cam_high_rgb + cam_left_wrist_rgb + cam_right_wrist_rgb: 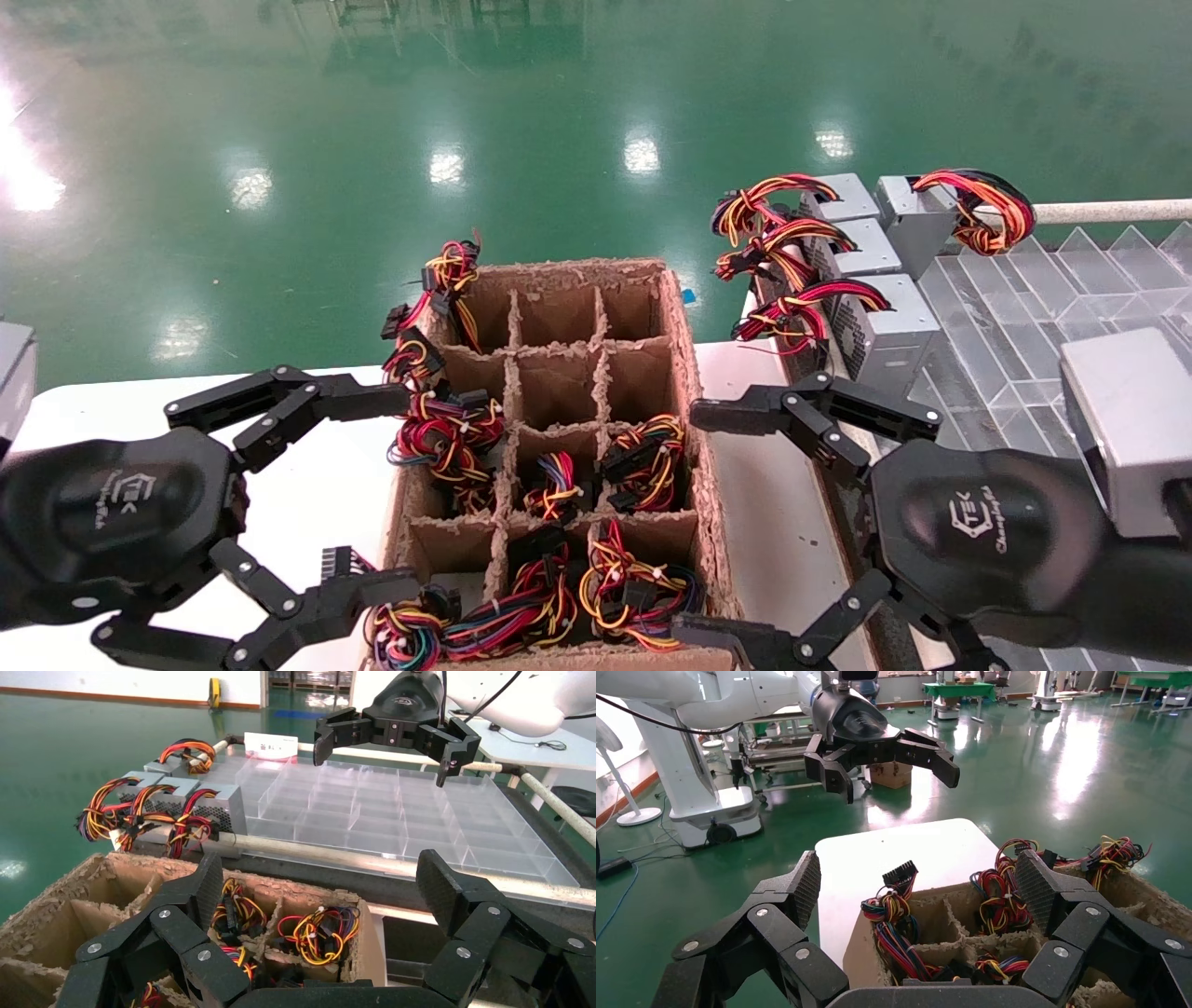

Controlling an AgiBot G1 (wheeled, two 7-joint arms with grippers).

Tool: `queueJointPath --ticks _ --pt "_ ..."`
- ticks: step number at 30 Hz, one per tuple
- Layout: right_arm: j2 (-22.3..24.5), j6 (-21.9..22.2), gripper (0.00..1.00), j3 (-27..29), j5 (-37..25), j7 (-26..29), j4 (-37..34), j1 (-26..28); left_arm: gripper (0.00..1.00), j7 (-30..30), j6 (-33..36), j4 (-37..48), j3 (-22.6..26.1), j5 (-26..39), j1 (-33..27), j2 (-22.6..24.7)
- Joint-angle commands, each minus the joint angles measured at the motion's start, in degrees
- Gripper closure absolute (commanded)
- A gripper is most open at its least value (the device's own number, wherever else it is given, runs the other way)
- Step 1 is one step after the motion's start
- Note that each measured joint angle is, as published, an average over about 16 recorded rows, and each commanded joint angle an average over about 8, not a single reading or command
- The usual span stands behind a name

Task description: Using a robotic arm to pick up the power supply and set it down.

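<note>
The divider box's cardboard sides close around the body of the power supply. My right gripper will next grip the power supply's wire bundle, which sticks out on top, to pick it up.
Several silver-grey power supplies [885,326] with red, yellow and black wire bundles stand in a row at the far-left corner of a clear tray, also seen in the left wrist view [218,804]. More wire bundles [643,461] fill cells of the brown cardboard divider box [684,373]; the metal bodies under them are hidden. My left gripper [402,492] hangs open at the box's left side, holding nothing. My right gripper [691,522] hangs open at the box's right side, between box and tray. In each wrist view the own gripper [320,888] [919,881] is spread wide.
The clear plastic divided tray [1024,308] lies to the right on a frame with a white rail [1108,212]. The box sits on a white table [93,410]. Green floor [372,112] lies beyond. Each wrist view shows the other arm's gripper farther off [390,738] [884,762].
</note>
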Motion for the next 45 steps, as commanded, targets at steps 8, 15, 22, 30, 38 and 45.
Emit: queueJointPath --ticks 8,15,22,30,38,45 --pt "0.0 0.0 0.0 0.0 0.0 0.0 0.0 0.0 0.0 0.0 0.0 0.0 0.0 0.0 0.0 0.0" --pt "0.0 0.0 0.0 0.0 0.0 0.0 0.0 0.0 0.12 0.0 0.0 0.0 0.0 0.0 0.0 0.0" --pt "0.13 0.12 0.0 0.02 -0.13 -0.03 -0.19 -0.05 1.0 0.0 0.0 0.0 0.0 0.0 0.0 0.0" --pt "-0.05 2.12 0.0 -1.52 -5.39 -0.4 -1.97 1.5 1.0 0.0 0.0 0.0 0.0 0.0 0.0 0.0" --pt "-7.73 5.69 0.0 -8.93 -21.52 0.08 -3.52 11.06 1.0 0.0 0.0 0.0 0.0 0.0 0.0 0.0" --pt "-15.93 8.36 0.0 -14.68 -33.31 1.2 -8.11 19.29 1.0 0.0 0.0 0.0 0.0 0.0 0.0 0.0"
